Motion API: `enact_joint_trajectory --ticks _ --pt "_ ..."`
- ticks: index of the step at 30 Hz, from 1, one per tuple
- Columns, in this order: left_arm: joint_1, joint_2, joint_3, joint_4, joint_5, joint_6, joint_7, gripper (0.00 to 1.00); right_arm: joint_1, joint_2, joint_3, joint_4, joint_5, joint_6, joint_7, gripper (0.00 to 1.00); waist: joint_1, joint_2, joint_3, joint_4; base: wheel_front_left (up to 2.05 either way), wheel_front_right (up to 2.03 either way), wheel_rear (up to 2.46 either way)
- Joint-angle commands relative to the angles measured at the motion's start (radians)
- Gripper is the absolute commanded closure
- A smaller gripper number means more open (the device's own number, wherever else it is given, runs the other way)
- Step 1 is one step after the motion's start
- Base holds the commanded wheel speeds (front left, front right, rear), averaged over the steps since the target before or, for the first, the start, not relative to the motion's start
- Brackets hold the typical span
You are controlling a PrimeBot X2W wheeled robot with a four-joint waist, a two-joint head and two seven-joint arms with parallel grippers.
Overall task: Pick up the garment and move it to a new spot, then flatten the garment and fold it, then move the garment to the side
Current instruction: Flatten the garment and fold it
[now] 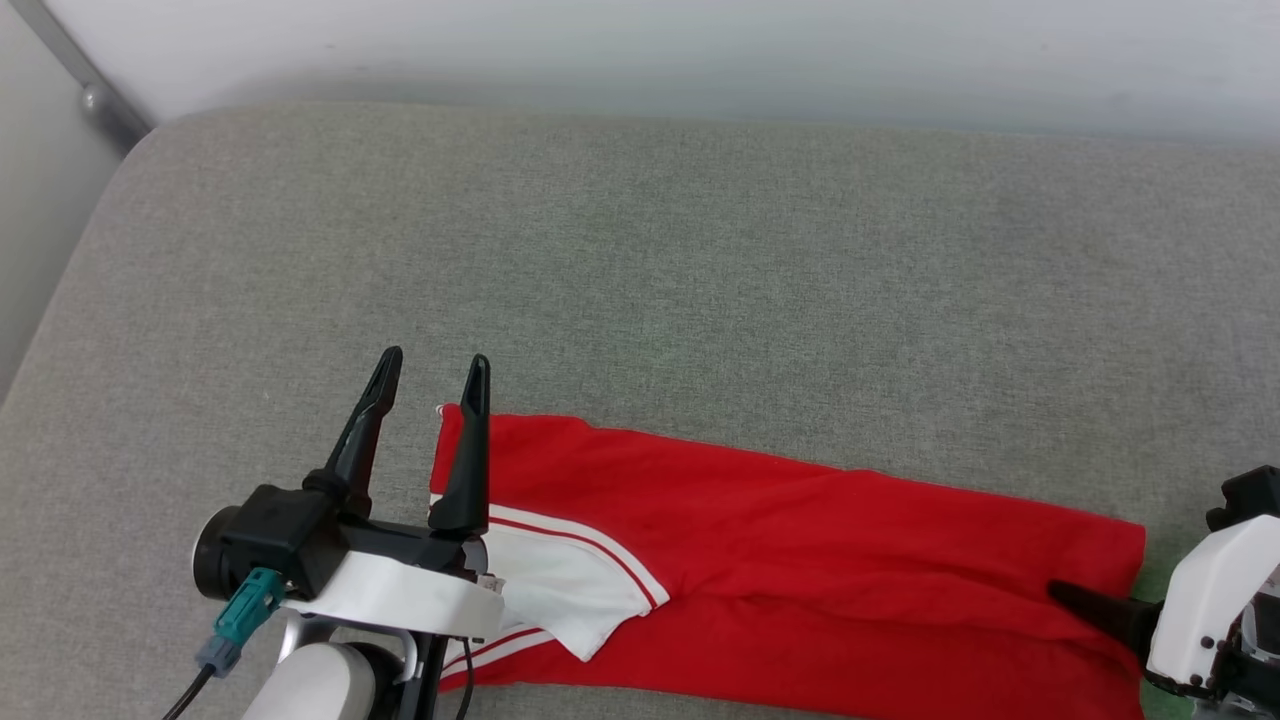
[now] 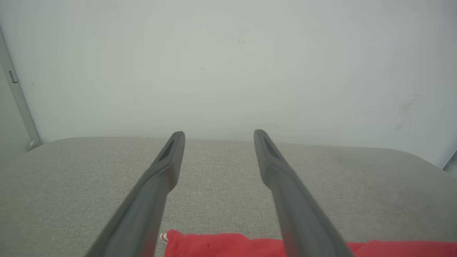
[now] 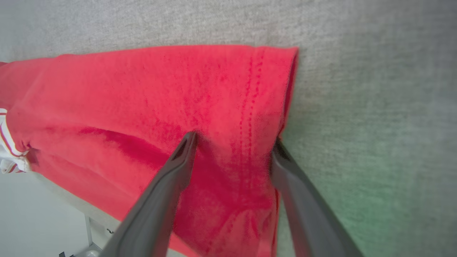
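Note:
I should next pinch the garment with my right gripper by its stitched hem edge [image 1: 1132,588], which is open to a finger while the garment lies flat in a long strip [image 1: 828,540].
The garment [image 1: 800,540], bright red with a white, red-striped sleeve panel [image 1: 560,590], lies folded in a long strip along the near edge of the grey cushioned surface [image 1: 640,260]. My left gripper [image 1: 435,358] is open above the strip's left end, with nothing between its fingers. In the left wrist view this gripper [image 2: 218,135] points towards the wall, with the garment [image 2: 221,246] low in front. My right gripper [image 3: 234,141] is open at the strip's right end, tips down on the red cloth [image 3: 160,92] beside its stitched hem. One dark finger [image 1: 1095,608] rests there.
A pale wall [image 1: 640,50] backs the cushion, and a grey metal post [image 1: 100,105] stands at the back left. The cushion's left edge [image 1: 60,300] drops away. Grey surface stretches from the garment to the wall. The near edge with floor below [image 3: 35,214] lies beside the garment.

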Motion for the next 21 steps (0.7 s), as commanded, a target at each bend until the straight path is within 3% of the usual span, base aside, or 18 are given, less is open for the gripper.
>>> enact_joint_trajectory --ticks 1,2,14,21 --pt "-0.009 -0.002 0.003 0.001 0.003 0.004 -0.005 0.0 0.028 0.041 0.04 0.044 0.012 -0.001 0.027 0.96 -0.0001 -0.0001 0.002 -0.001 0.0 0.0 0.0" --pt "-0.006 -0.002 0.006 0.006 0.001 0.006 -0.005 0.0 0.021 0.038 0.044 0.037 0.014 -0.001 0.026 1.0 -0.0001 -0.0001 0.0 -0.003 0.0 0.0 0.0" --pt "0.043 0.037 0.026 0.01 0.004 0.037 0.026 0.0 -0.034 -0.03 0.063 -0.064 0.029 -0.001 -0.02 1.0 -0.0001 -0.0001 -0.088 -0.051 0.0 0.0 0.0" --pt "0.067 0.054 0.032 -0.013 0.005 0.058 0.043 0.0 -0.044 -0.058 -0.012 -0.037 0.012 -0.001 -0.028 1.0 -0.0001 -0.0001 -0.115 -0.101 0.0 0.0 0.0"
